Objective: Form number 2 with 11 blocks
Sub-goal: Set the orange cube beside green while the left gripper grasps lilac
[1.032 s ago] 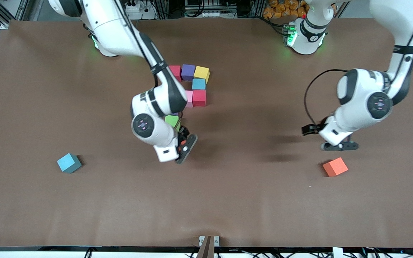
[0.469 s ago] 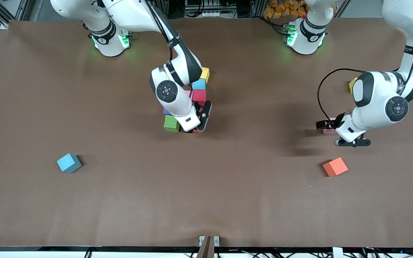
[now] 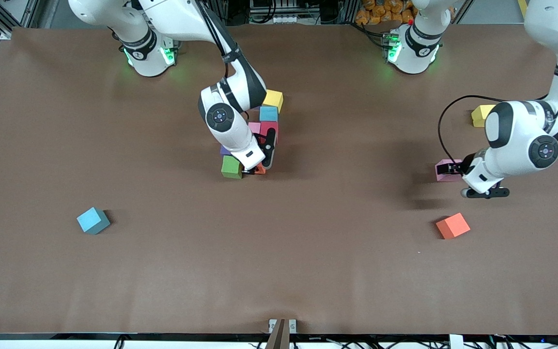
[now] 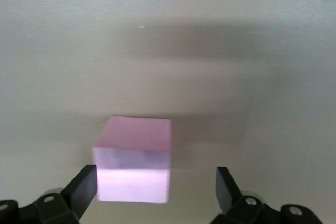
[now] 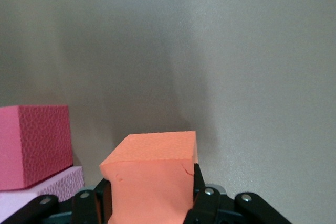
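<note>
I should next grab the pink block by its opposite sides with my left gripper, to make the number 2's bottom row longer past the orange block beside the green one (image 3: 231,166).
My right gripper (image 3: 258,167) is shut on an orange block (image 5: 152,177), low beside the green block (image 3: 231,166). Around it stand other blocks of the cluster: purple (image 3: 224,150), pink (image 3: 255,128), red (image 3: 271,130), light blue (image 3: 269,114) and yellow (image 3: 273,100); my right arm hides some of them. The right wrist view shows a red block (image 5: 34,145) and a pale pink one (image 5: 50,190) beside the held cube. My left gripper (image 3: 484,193) hangs open by a loose pink block (image 3: 445,170); in its wrist view the pink block (image 4: 135,161) lies between the fingers (image 4: 81,187), close to one.
Loose blocks lie apart: an orange one (image 3: 453,225) nearer the front camera than my left gripper, a yellow one (image 3: 481,115) toward the left arm's base, and a light blue one (image 3: 93,220) toward the right arm's end of the brown table (image 3: 279,271).
My right arm carried the orange block away from the front camera and down beside the green block. My left arm drew toward its end of the table, uncovering the pink and yellow blocks.
</note>
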Controlling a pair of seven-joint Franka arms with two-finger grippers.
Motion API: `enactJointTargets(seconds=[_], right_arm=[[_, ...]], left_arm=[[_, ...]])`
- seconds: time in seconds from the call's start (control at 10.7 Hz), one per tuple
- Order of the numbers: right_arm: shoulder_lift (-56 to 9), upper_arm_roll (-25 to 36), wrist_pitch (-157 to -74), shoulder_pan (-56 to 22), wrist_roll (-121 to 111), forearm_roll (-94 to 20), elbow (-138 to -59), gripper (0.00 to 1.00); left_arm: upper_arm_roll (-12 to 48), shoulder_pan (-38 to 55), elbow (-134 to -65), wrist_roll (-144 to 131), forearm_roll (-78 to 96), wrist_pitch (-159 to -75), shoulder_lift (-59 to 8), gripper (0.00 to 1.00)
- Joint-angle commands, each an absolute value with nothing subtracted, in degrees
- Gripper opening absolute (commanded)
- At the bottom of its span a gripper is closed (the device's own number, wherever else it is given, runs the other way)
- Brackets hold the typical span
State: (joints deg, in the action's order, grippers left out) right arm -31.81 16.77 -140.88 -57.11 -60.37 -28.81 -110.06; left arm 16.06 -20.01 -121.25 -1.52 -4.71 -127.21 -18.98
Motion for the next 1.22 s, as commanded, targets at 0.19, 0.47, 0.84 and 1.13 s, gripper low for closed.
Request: enactJointTargets(seconds=[0.19, 0.47, 0.84, 1.13], right_arm=[[-29.8, 17.1, -141.4, -56.3, -63.5, -27.9, -112.6, 0.22], [-30.0, 17.1, -141.4, -55.6, -64.2, -27.9, -112.6, 0.22], [-30.8, 17.1, -143.1, -54.8, -65.3, -27.9, -112.5, 0.22], [-30.9, 17.1, -143.4, -54.8, -65.3, -27.9, -112.6, 0.22]], left_arm=[[16.6, -20.7, -122.3, -2.5, -6.3, -127.8, -19.5, 1.0], [16.6, -21.9, -122.2, -2.5, -8.7, -127.9, -20.7, 1.0], [16.6, -22.0, -122.1, -2.8, -8.7, -127.9, -22.1, 1.0], [16.6, -22.0, -122.0, -3.8, -8.7, -128.0, -22.3, 1.0]])
